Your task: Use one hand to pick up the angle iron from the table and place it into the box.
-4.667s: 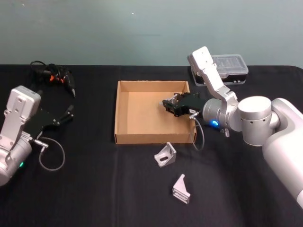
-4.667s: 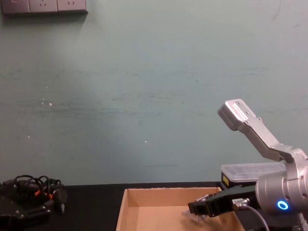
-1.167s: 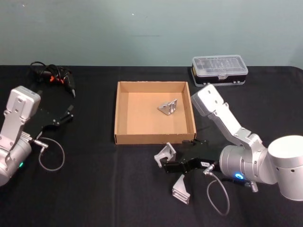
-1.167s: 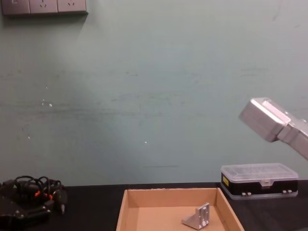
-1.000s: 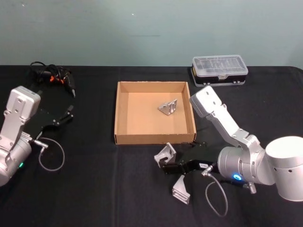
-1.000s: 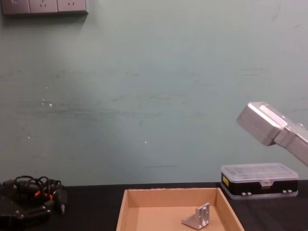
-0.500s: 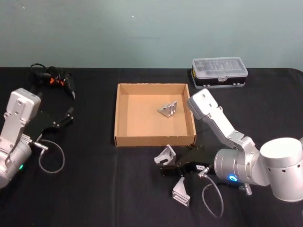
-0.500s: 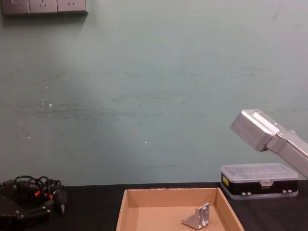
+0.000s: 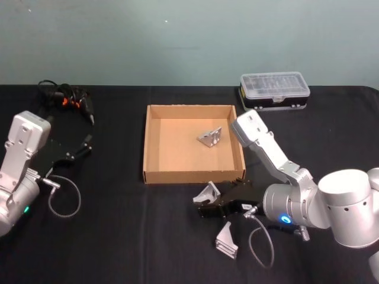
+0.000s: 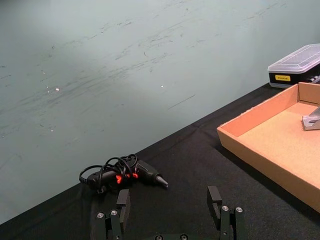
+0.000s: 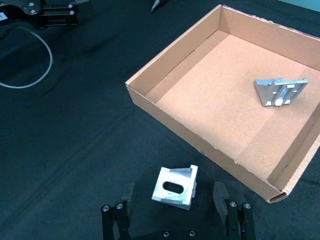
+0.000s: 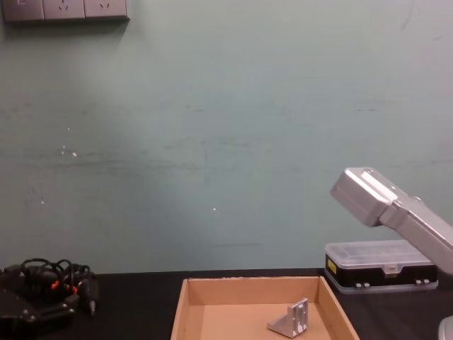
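Observation:
Next, my right gripper grabs the silver angle iron (image 12: 291, 319) by the thin upright plate beside its slotted plate, to put it into the tan box.
One silver angle iron (image 9: 207, 192) stands on the black table (image 9: 118, 236) just in front of the box's near wall. My right gripper (image 9: 204, 209) is low and open, and in the right wrist view the angle iron (image 11: 175, 186) sits between its two fingers (image 11: 220, 194), apart from both. A second angle iron (image 9: 226, 241) lies nearer me on the table. Another angle iron (image 9: 209, 137) rests inside the tan box (image 9: 145, 148), also seen as angle iron (image 12: 291, 319) in the box (image 12: 212, 312). My left gripper (image 9: 83, 146) is parked open at the far left.
A clear-lidded plastic case (image 9: 273, 90) stands behind the box at the right. A black tool with tangled cable (image 9: 65, 97) lies at the back left. A loose cable loop (image 9: 62, 198) hangs by my left arm. The right arm's upper link (image 12: 368, 195) rises over the box's right side.
The right arm left one angle iron in the box, dropped to the table in front of it, and edged left until its open fingers straddle the angle iron near the box wall.

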{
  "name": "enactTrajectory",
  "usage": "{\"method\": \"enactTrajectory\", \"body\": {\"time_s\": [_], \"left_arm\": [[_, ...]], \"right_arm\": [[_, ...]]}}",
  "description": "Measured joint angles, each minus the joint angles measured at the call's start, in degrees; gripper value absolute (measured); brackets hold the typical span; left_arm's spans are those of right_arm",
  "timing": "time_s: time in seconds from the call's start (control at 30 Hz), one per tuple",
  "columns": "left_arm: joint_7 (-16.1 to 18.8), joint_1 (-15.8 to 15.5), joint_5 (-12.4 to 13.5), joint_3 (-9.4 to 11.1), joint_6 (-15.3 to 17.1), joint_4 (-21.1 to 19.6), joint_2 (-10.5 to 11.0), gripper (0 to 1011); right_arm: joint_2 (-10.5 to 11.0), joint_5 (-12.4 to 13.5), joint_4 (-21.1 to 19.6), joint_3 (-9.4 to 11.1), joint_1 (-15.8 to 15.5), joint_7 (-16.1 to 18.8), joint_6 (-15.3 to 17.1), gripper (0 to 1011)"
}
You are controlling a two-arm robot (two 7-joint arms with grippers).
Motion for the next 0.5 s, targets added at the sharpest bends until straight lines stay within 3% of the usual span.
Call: {"method": "enactTrajectory", "body": {"time_s": [0.5], "left_arm": [[0.0,0.0,0.0,0.0,0.0,0.0,0.0,1011]], "right_arm": [[-1.2,-0.7,1.8,0.3,0.7,-0.5,0.0,1003]]}}
